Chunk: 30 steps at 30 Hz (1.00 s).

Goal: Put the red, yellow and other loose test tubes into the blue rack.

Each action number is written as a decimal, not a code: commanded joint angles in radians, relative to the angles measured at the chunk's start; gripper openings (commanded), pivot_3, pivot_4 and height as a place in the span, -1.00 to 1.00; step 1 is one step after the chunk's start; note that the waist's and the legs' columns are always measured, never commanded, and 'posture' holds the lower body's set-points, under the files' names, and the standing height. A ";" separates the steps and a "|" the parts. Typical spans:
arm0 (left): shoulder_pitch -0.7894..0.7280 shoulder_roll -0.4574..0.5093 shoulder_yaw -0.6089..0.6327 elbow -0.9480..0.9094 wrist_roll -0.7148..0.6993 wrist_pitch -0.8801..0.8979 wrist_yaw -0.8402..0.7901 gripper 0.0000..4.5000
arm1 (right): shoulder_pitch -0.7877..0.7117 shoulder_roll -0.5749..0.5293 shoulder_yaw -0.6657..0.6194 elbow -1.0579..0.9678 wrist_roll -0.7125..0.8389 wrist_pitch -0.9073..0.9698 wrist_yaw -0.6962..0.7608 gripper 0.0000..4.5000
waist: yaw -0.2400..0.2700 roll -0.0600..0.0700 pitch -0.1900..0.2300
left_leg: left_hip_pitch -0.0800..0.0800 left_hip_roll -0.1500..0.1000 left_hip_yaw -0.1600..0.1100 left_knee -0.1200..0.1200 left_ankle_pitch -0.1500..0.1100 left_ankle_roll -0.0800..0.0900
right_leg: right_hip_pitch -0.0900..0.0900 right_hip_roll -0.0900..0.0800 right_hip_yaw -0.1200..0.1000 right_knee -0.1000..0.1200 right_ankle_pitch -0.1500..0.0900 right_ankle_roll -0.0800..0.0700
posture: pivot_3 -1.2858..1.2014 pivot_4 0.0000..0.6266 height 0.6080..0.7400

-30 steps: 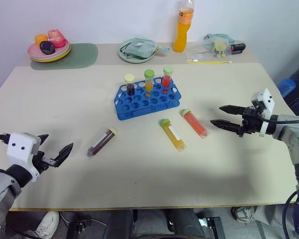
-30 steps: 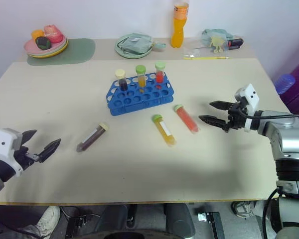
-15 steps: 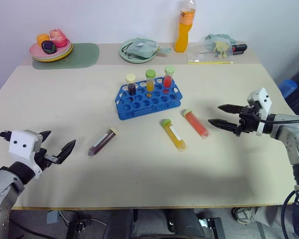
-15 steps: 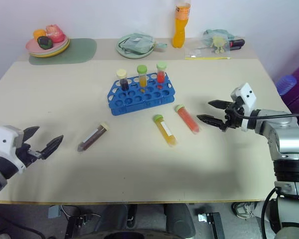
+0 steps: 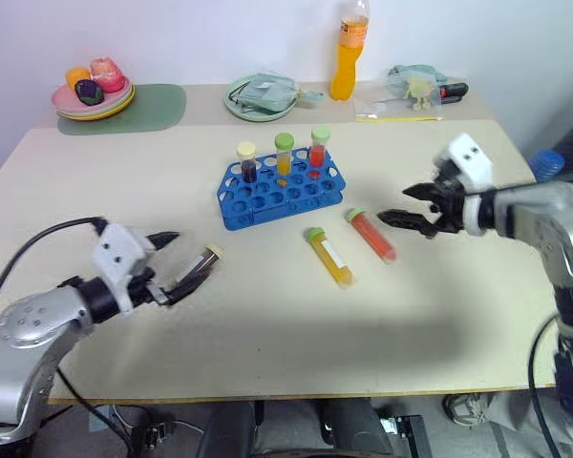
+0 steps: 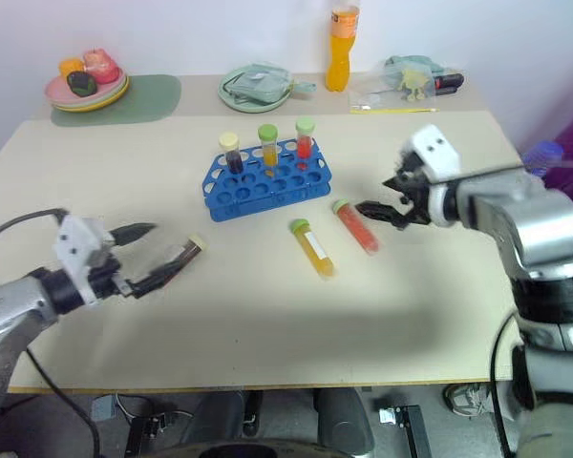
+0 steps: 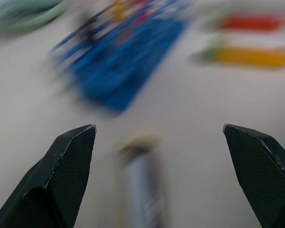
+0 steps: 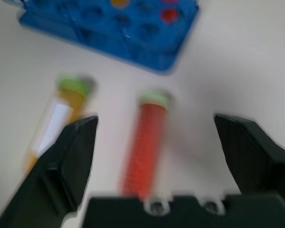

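Note:
My right gripper picks up the red test tube by its body, well away from the cap, next, to stand the red test tube in the blue rack.
The blue rack stands mid-table with three capped tubes upright in its back row. Three loose tubes lie in front of it: a dark one with a cream cap, a yellow one with a green cap and a red one with a green cap. My left gripper is open, its fingers above the dark tube's lower end; that tube lies below its fingers. My right gripper is open just right of the red tube, which lies below its fingers.
At the table's far edge are a plate of fruit on a green mat, a green plate holding a packet, an orange drink bottle and a plastic bag with small items.
My left gripper swung right to the dark tube. My right gripper moved left and up toward the red tube. Both stayed open; the tubes did not move.

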 commanded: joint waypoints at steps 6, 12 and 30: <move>-0.037 -0.004 -0.166 -0.071 0.014 -0.010 -0.023 0.97 | -0.203 0.126 0.148 0.088 -0.048 0.331 -0.186 0.91 | 0.005 0.000 0.000 | -0.013 -0.002 0.000 0.002 0.000 0.000 | -0.015 -0.001 0.000 0.006 0.000 0.000 | 0.03 -0.52 0.83; 0.027 -0.014 -0.179 -0.087 0.039 -0.041 -0.012 0.97 | -0.243 0.145 0.221 0.187 -0.059 0.325 -0.213 0.91 | 0.000 0.000 0.000 | -0.013 -0.002 0.001 0.005 0.001 -0.001 | -0.017 0.000 0.000 0.012 0.000 0.000 | 0.03 -0.52 0.83; 0.086 -0.029 -0.153 -0.108 0.050 -0.060 0.015 1.00 | -0.260 0.190 0.229 0.286 -0.078 0.290 -0.232 -0.60 | 0.000 0.000 0.000 | -0.013 -0.001 0.001 0.012 0.001 0.000 | -0.016 0.004 -0.001 0.017 0.000 0.000 | 0.03 -0.52 0.83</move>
